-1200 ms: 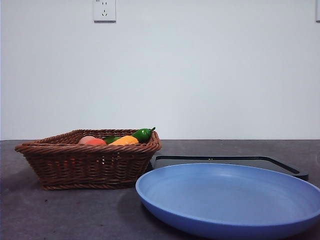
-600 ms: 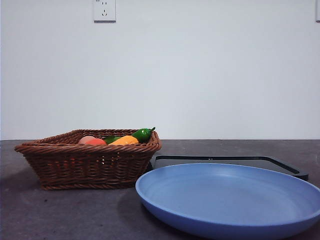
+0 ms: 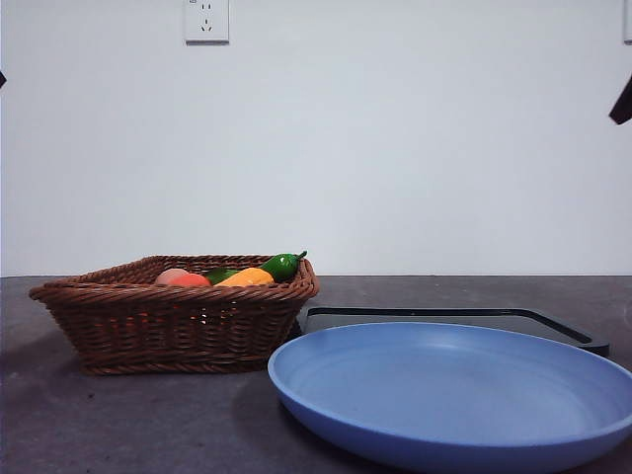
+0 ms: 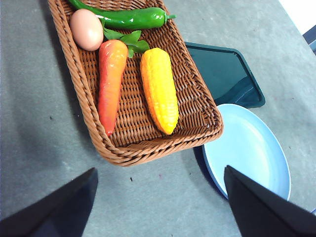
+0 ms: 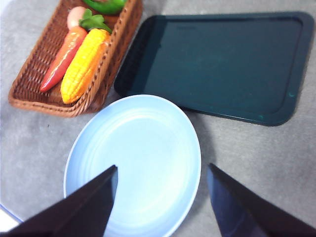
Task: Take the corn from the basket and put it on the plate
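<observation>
My right gripper takes hold of the plate by its rim [image 3: 614, 389] next, so that it can hold the plate ready for the corn from the basket [image 3: 245, 278].
The yellow corn [image 4: 159, 89] lies in the brown wicker basket [image 4: 69, 64] beside an orange carrot [image 4: 110, 78]; in the front view only its top [image 3: 247, 277] shows over the basket's rim [image 3: 178, 321]. The light-blue plate [image 3: 454, 395] sits bare to the basket's right, seen too in the right wrist view [image 5: 136, 163]. My left gripper [image 4: 158, 207] hangs open high above the basket's near end. My right gripper [image 5: 163, 207] hangs open high above the plate. Both hold nothing.
A green pepper [image 4: 123, 18] and a pinkish-brown egg [image 4: 86, 29] share the basket. A flat black tray [image 5: 217, 64] lies behind the plate. Black arm tips [image 3: 622, 99] show at the front view's top corners.
Black arm tips have appeared at both upper side edges of the front view. The basket, corn and plate have not moved.
</observation>
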